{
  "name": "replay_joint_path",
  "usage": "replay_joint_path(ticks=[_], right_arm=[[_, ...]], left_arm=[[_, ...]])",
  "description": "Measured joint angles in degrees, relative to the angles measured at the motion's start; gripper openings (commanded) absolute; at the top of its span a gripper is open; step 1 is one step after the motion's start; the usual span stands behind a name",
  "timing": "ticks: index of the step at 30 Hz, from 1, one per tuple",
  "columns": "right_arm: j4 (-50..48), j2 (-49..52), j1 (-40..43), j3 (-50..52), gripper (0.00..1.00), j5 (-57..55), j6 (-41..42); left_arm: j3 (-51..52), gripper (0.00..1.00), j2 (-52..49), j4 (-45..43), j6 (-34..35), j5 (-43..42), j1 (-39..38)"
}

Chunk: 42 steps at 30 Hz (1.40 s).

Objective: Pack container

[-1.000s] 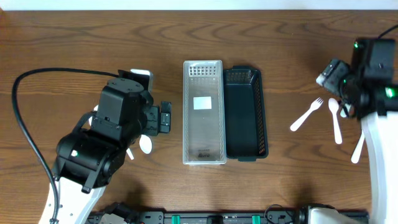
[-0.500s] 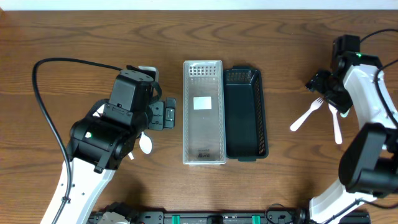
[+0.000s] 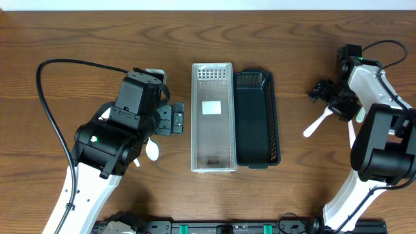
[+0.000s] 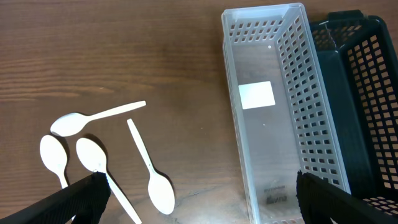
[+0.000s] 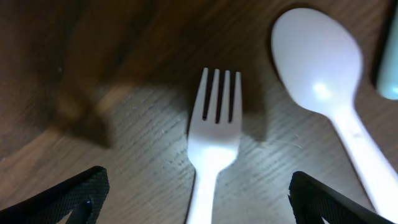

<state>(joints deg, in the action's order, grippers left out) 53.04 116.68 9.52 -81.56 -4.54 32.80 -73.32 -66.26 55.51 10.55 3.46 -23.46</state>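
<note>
My right gripper's fingers are still above the fork, apart from a dark shadow. It is too early to close on the fork (image 3: 315, 124), so the gripper lowers first.
A clear perforated bin (image 3: 212, 117) and a dark green basket (image 3: 256, 118) stand side by side at the table's middle; both show in the left wrist view, the bin (image 4: 273, 118) and the basket (image 4: 367, 106). Several white plastic spoons (image 4: 152, 171) lie left of the bin under my open, empty left gripper (image 4: 196, 211). My right gripper (image 5: 199, 205) is open, low over a white fork (image 5: 214, 137) with its fingers either side of the handle; a white spoon (image 5: 323, 81) lies beside it. In the overhead view the fork (image 3: 315, 124) lies at the right.
More white cutlery (image 3: 351, 130) lies partly under the right arm near the right edge. A black cable (image 3: 45, 110) loops over the left side of the wooden table.
The right arm has swung from the far right edge toward the fork and lowered over it. The left arm shifted slightly toward the bin, then held still.
</note>
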Motion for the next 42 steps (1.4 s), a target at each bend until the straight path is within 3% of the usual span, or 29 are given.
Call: replay_joint_path(ticks=[21,26,34,42], right_arm=[[-3.39,1.05,1.92,1.51,0.97,0.5,-1.22],[-3.39,1.05,2.14,1.55,0.72,0.66,-2.08],[-3.41,1.05,2.43,2.25,0.54,0.87,-2.71],[-7.67,-0.52,2.43,5.38,0.45,1.81,-2.67]], left_arm=[[0.0,0.98,0.0,0.0,0.0,0.0,0.0],[0.0,0.98,0.0,0.0,0.0,0.0,0.0],[0.0,0.98,0.0,0.0,0.0,0.0,0.0],[0.0,0.98,0.0,0.0,0.0,0.0,0.0]])
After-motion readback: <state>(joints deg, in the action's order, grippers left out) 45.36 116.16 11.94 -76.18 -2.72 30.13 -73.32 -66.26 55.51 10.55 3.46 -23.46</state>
